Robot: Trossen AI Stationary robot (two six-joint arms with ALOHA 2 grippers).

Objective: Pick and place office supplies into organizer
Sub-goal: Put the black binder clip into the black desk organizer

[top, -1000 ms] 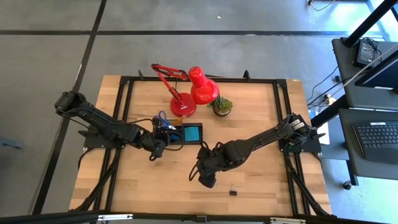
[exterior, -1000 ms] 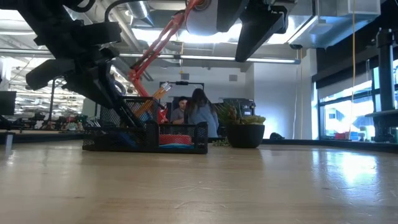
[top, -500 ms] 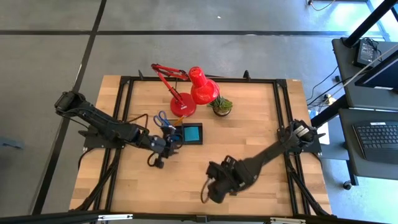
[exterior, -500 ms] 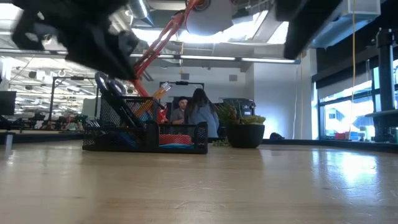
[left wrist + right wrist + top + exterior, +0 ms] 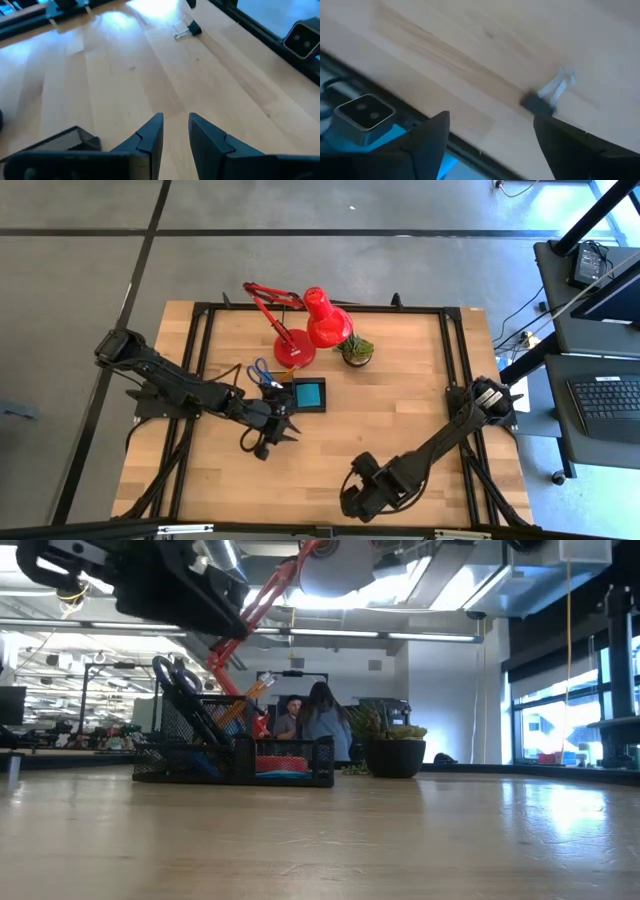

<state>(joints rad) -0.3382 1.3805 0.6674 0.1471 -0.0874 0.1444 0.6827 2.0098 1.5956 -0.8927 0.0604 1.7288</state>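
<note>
The binder clip should go to my left gripper with its silver handles free to take, so I will grab it by its black body (image 5: 537, 103) with my right gripper next.
The black mesh organizer (image 5: 288, 396) stands mid-table, left of centre, with a blue note pad (image 5: 310, 394) in its square tray. Blue-handled scissors (image 5: 262, 372) stand handles up in a taller slot (image 5: 175, 675). My left gripper (image 5: 284, 431) hovers just on the near side of the organizer, slanting down, its fingers (image 5: 175, 120) slightly apart with nothing between them. A black binder clip (image 5: 545, 97) with silver handles lies on the wood near the front edge (image 5: 189, 31). My right gripper (image 5: 358, 498) hangs over it, pointing down and wide open (image 5: 490, 125), clear of the clip.
A red desk lamp (image 5: 310, 325) and a small potted plant (image 5: 355, 348) stand at the back behind the organizer. A black frame rail (image 5: 365, 112) runs along the near edge, close to my right gripper. Bare wood lies between the two arms.
My left gripper has drawn back from over the organizer toward the near edge and tipped up from steeply down to a shallow slant; the scissors stay standing in the slot. My right gripper has swung toward the near edge, sunk, and rolled about its own axis, staying wide open.
</note>
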